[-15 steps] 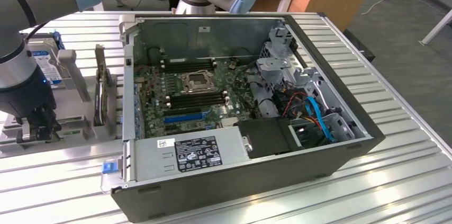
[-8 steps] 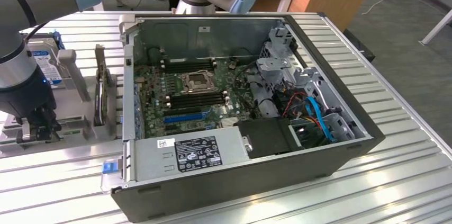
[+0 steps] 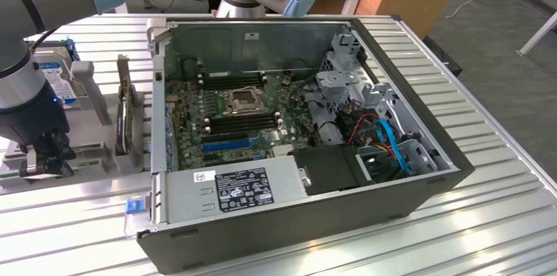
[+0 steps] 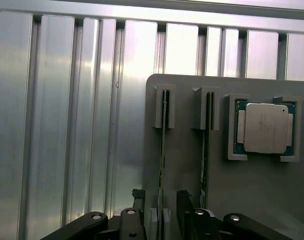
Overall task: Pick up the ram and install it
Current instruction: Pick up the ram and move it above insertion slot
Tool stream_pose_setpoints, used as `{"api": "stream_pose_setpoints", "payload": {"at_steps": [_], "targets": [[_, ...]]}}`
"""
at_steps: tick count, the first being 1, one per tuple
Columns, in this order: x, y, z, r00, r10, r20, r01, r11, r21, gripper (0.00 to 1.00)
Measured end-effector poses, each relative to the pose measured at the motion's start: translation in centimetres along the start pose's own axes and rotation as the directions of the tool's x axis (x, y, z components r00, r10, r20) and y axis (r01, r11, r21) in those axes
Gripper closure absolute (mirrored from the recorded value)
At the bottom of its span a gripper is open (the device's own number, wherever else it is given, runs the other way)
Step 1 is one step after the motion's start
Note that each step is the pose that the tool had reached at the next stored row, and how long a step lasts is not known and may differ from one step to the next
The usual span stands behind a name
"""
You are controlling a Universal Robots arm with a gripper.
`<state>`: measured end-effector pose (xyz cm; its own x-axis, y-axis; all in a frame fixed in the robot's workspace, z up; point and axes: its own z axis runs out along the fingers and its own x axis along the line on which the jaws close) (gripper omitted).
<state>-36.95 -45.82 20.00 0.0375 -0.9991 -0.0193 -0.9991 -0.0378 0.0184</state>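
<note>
The ram stick's contact edge has to stay free to go into the motherboard slot, so my gripper needs to grab the ram stick next by its long upper edge [image 4: 161,201].
Two ram sticks stand on edge in the slots of a grey holder plate [image 4: 182,175]. In the wrist view I see them edge-on as thin green strips, one ram stick [image 4: 162,145] and a second ram stick [image 4: 204,145] beside it. My gripper [image 4: 161,209] is lowered over the first stick, with one black finger [image 4: 138,200] on each side of it and a gap between the pads and the board. The jaws stand open and hold nothing. In the exterior view the gripper [image 3: 44,165] hangs over the holder at the exterior view's left, beside the open computer case [image 3: 296,126].
A square silver processor [image 4: 265,128] sits in a bracket on the same plate. A hard drive [image 3: 54,80] and a dark upright card [image 3: 127,113] stand in holders left of the case. The motherboard [image 3: 235,113] lies exposed inside. The ribbed metal table [image 3: 487,224] surrounds everything.
</note>
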Motion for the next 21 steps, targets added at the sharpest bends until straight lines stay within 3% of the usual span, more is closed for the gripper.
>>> {"api": "stream_pose_setpoints", "payload": {"at_steps": [5, 6, 11, 12, 21], "targets": [[0.0, 0.0, 0.0, 1.0, 0.0, 0.0, 0.0, 1.0, 0.0, 0.63], [0.0, 0.0, 0.0, 1.0, 0.0, 0.0, 0.0, 1.0, -0.0001, 0.7], [0.0, 0.0, 0.0, 1.0, 0.0, 0.0, 0.0, 1.0, -0.0001, 0.71], [0.0, 0.0, 0.0, 1.0, 0.0, 0.0, 0.0, 1.0, -0.0001, 0.78], [0.0, 0.0, 0.0, 1.0, 0.0, 0.0, 0.0, 1.0, 0.0, 0.78]]}}
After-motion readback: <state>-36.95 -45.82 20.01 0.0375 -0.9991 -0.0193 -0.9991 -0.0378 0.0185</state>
